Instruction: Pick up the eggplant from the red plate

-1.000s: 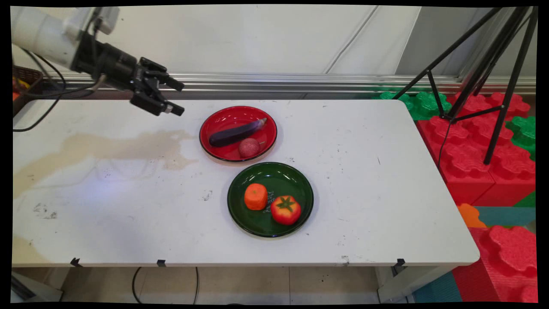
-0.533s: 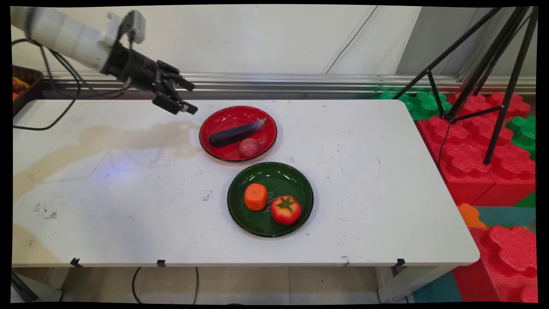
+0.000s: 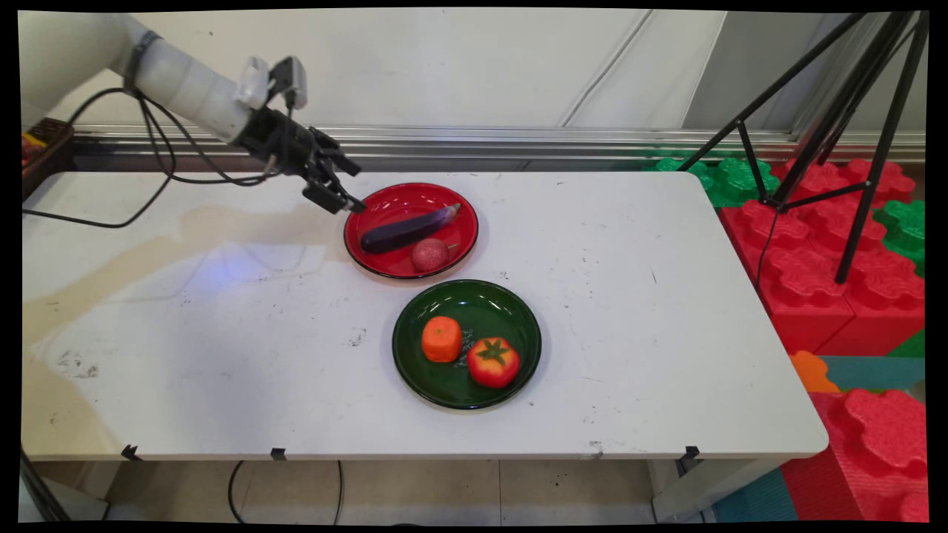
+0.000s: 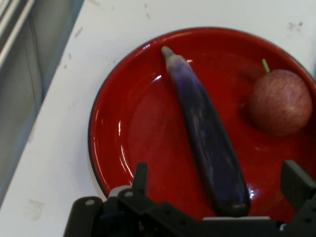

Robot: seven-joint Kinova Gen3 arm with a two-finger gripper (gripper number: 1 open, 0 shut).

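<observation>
The gripper should next grab the eggplant by its thick end (image 3: 377, 240), so that it can lift the long eggplant off the red plate (image 3: 415, 191).
My gripper (image 3: 354, 186) hangs open and empty over the left rim of a red plate (image 3: 415, 191), pointing down and to the right. On the plate lie a long purple eggplant (image 3: 409, 229) and a small round reddish fruit (image 3: 430, 254) with a stem. In the hand view the red plate (image 4: 133, 123) fills the picture; the eggplant (image 4: 205, 128) runs lengthwise between the spread fingers of the gripper (image 4: 217, 183), and the reddish fruit (image 4: 280, 101) sits to its right. Nothing touches the fingers.
A dark green plate (image 3: 503, 303) nearer the front holds an orange fruit (image 3: 441, 339) and a red tomato (image 3: 493, 361). A dark basket (image 3: 44, 141) sits at the far left. A black tripod (image 3: 852, 133) and red and green foam blocks (image 3: 822, 259) stand off the table's right end.
The arm has swung rightward and down, carrying the open gripper from above the table's back left to the red plate's left rim. The plates and their contents have not moved.
</observation>
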